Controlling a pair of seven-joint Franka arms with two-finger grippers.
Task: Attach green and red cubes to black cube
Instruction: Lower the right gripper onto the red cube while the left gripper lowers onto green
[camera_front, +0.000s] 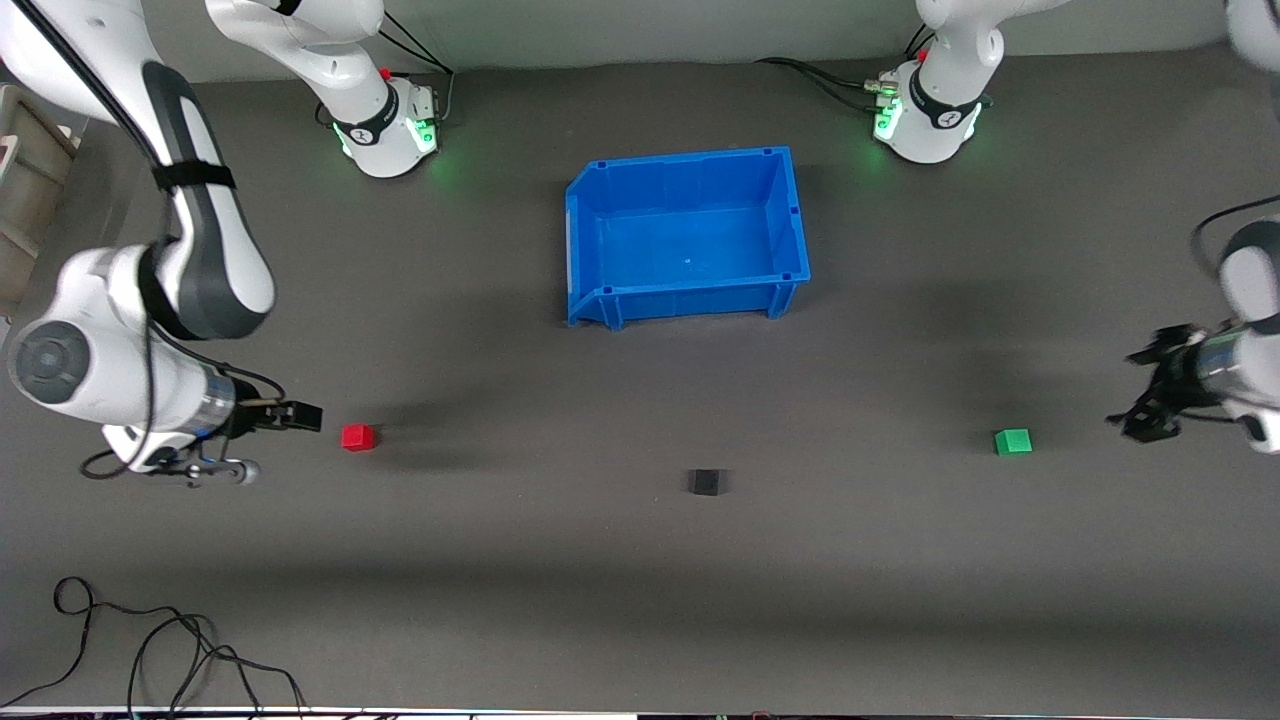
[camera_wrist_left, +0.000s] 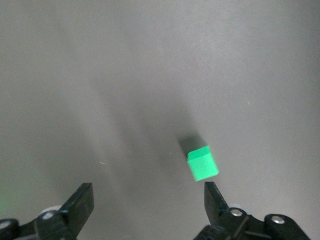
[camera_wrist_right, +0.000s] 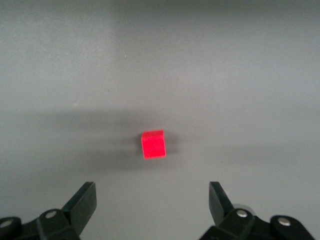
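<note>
The robot's right gripper will grab the red cube by its opposite sides next, to attach the red cube to the black cube.
The red cube lies on the grey mat toward the right arm's end. The black cube lies mid-table, slightly nearer the front camera. The green cube lies toward the left arm's end. My right gripper is open and empty, well above the mat beside the red cube. In the right wrist view the red cube sits ahead of the open gripper, centred on the gap. My left gripper is open and empty beside the green cube. In the left wrist view the green cube sits just ahead of one fingertip of the gripper.
An empty blue bin stands farther from the front camera than the cubes, mid-table. Loose black cables lie at the near edge toward the right arm's end. A tan box sits at that end's edge.
</note>
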